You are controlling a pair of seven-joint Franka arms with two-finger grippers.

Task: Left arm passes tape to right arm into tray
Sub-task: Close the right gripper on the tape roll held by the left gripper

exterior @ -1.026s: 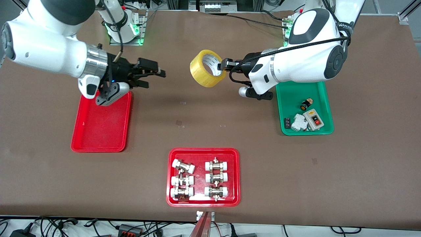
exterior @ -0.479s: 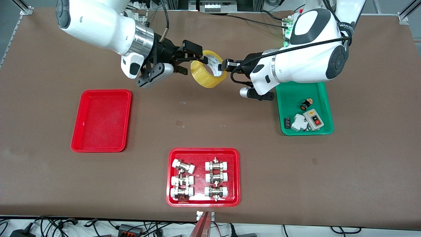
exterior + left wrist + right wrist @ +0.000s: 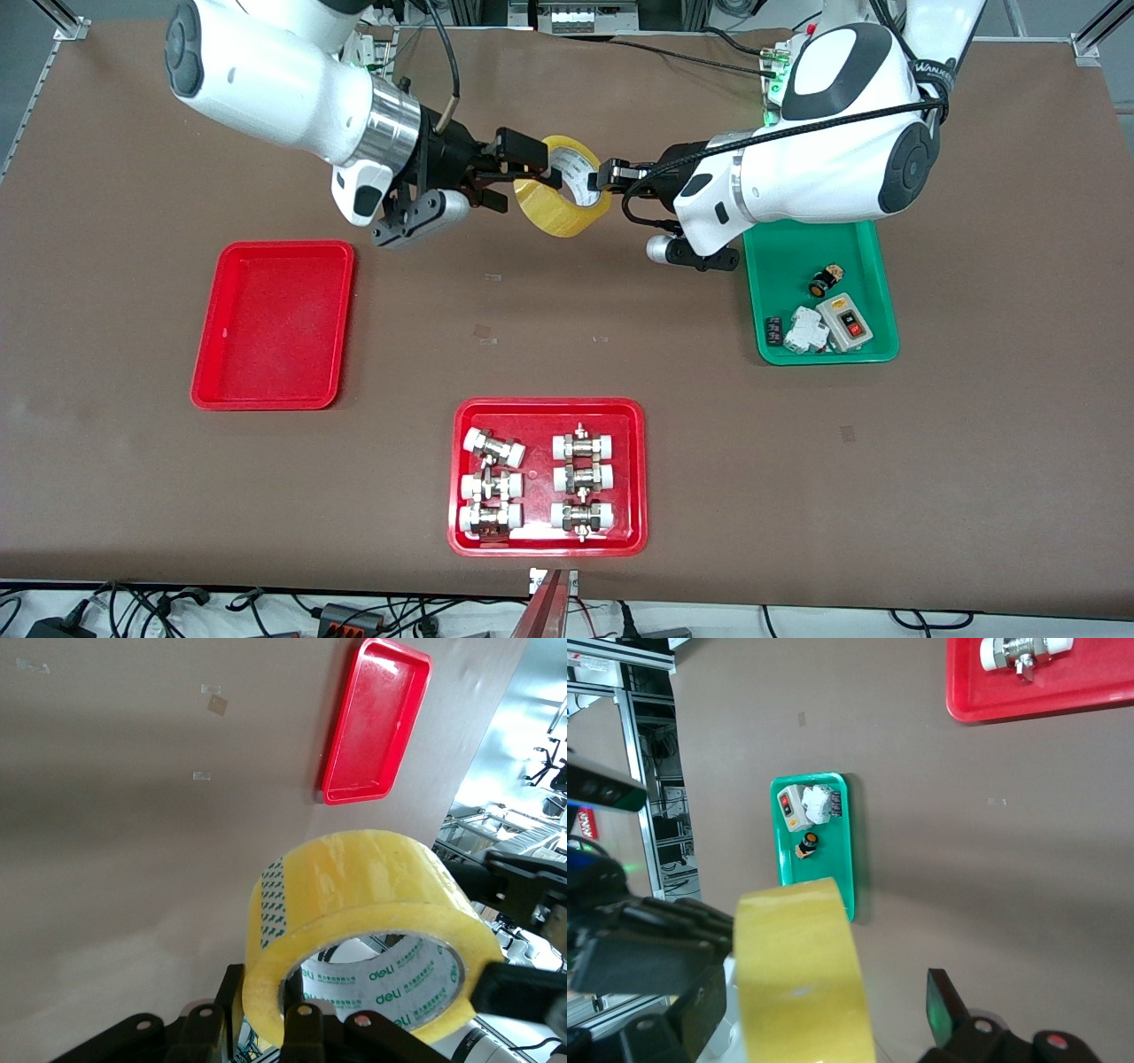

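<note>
My right gripper grabs the tape by its yellow side [image 3: 544, 200] next, to bring it into the plain red tray [image 3: 275, 323].
The tape [image 3: 560, 197], a yellow roll with a white core, hangs in the air over the table's middle, toward the robots' bases. My left gripper [image 3: 609, 174] is shut on the roll's wall, one finger inside the core, as the left wrist view [image 3: 266, 1010] shows with the tape [image 3: 372, 895]. My right gripper [image 3: 521, 182] is open, its fingers straddling the roll's other wall with a gap beside one finger [image 3: 948, 1001]. The tape [image 3: 802, 974] fills only part of the space between them. The plain red tray [image 3: 275, 323] lies empty toward the right arm's end and shows in the left wrist view [image 3: 372, 722].
A green tray [image 3: 780, 257] with small electrical parts lies under the left arm and shows in the right wrist view [image 3: 850, 868]. A red tray [image 3: 547, 412] with white-capped metal fittings lies nearest the front camera. Cables run along the table's edges.
My right arm has swung from over the plain red tray to the tape and put its open fingers around the roll's wall. My left arm has held the tape still.
</note>
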